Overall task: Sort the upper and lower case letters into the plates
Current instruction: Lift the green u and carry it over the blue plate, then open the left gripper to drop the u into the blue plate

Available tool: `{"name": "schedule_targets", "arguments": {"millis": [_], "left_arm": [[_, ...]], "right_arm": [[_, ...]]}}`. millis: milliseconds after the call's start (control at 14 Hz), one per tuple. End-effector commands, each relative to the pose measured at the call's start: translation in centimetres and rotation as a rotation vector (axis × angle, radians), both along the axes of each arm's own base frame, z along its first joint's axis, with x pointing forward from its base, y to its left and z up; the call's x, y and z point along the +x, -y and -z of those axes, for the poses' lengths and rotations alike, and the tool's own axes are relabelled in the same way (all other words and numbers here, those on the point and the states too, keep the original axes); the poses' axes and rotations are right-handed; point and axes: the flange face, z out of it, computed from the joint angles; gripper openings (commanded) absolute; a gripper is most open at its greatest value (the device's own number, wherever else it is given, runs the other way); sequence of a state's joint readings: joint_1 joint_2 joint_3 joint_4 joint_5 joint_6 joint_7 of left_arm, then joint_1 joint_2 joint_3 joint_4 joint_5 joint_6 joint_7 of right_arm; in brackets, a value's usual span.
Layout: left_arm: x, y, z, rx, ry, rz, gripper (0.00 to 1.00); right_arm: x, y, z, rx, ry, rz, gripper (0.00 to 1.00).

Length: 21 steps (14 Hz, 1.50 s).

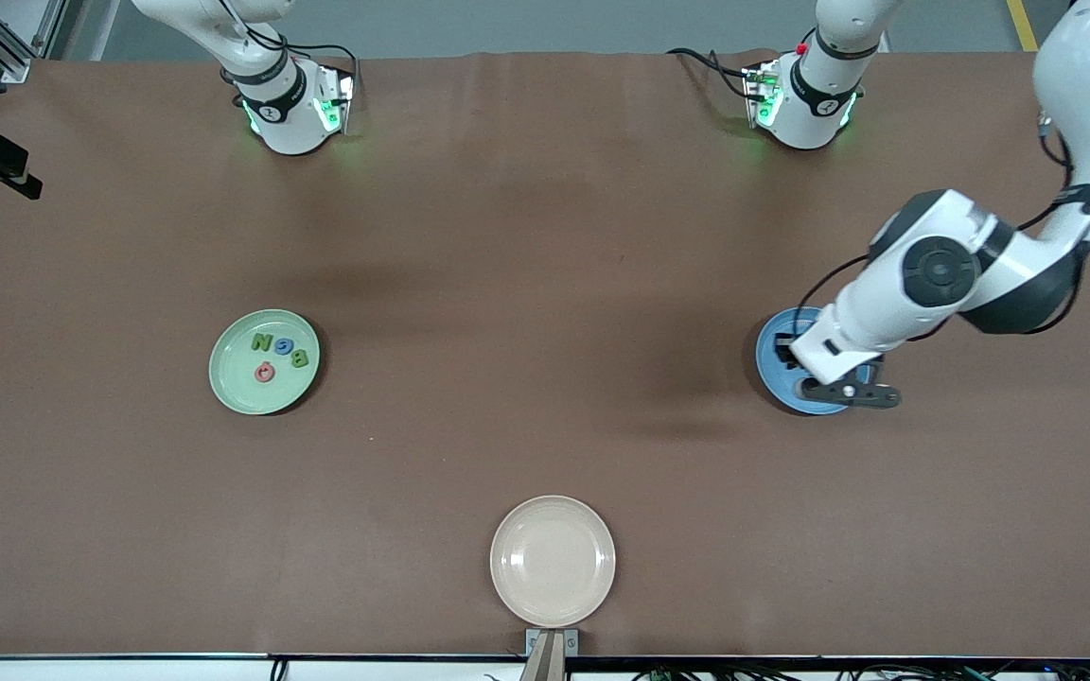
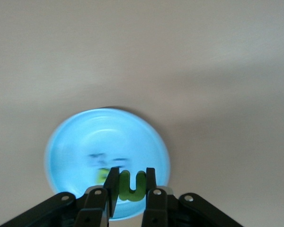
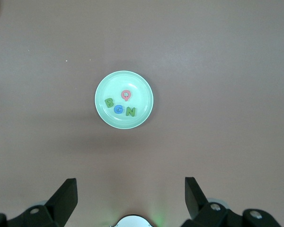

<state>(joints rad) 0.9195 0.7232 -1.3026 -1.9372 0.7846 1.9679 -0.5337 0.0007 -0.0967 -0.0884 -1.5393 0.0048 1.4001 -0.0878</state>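
Observation:
The green u [image 2: 131,195] hangs high above the blue plate in the left wrist view, so my left gripper needs to keep holding it until it is lowered.
My left gripper [image 2: 131,177] hangs over the blue plate [image 2: 104,137], shut on a green letter u [image 2: 131,187]. In the front view that gripper [image 1: 791,359] covers much of the blue plate [image 1: 768,346]. A blurred green piece [image 2: 103,176] lies in the blue plate beside the fingers. The pale green plate [image 1: 264,362] holds a green N [image 1: 262,341], blue G [image 1: 283,347], green B [image 1: 299,357] and pink Q [image 1: 264,373]. My right gripper [image 3: 131,187] is open and empty, high over the table with the green plate [image 3: 102,85] under it.
A cream-beige plate [image 1: 553,561] sits near the table's front edge, nearer the camera than both other plates. The two arm bases [image 1: 290,104] [image 1: 805,104] stand along the edge farthest from the camera.

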Motion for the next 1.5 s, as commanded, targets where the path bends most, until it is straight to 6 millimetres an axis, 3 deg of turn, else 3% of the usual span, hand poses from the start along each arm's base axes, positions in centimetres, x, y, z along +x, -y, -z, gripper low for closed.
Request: {"name": "schedule_targets", "arguments": {"millis": [0,713,1212,1426], "left_arm": [[-1.4,-0.7,1.7,0.055,0.022,0.067,0.10],[-1.8,-5.2,9.5,0.076,0.035,0.087,0.10],[-1.9,-5.4,12.9,0.077,0.032,0.099,0.11],[-2.0,-5.5,13.1,0.081,0.028,0.101,0.12]], "right_arm": [[-0.8,-0.1,-0.1,0.000,0.004,0.000,1.00],[-0.8,-0.1,-0.1,0.000,0.004,0.000,1.00],[-0.8,-0.1,-0.1,-0.001,0.002,0.000,1.00],[-0.8,-0.1,-0.1,0.000,0.003,0.000,1.00]]}}
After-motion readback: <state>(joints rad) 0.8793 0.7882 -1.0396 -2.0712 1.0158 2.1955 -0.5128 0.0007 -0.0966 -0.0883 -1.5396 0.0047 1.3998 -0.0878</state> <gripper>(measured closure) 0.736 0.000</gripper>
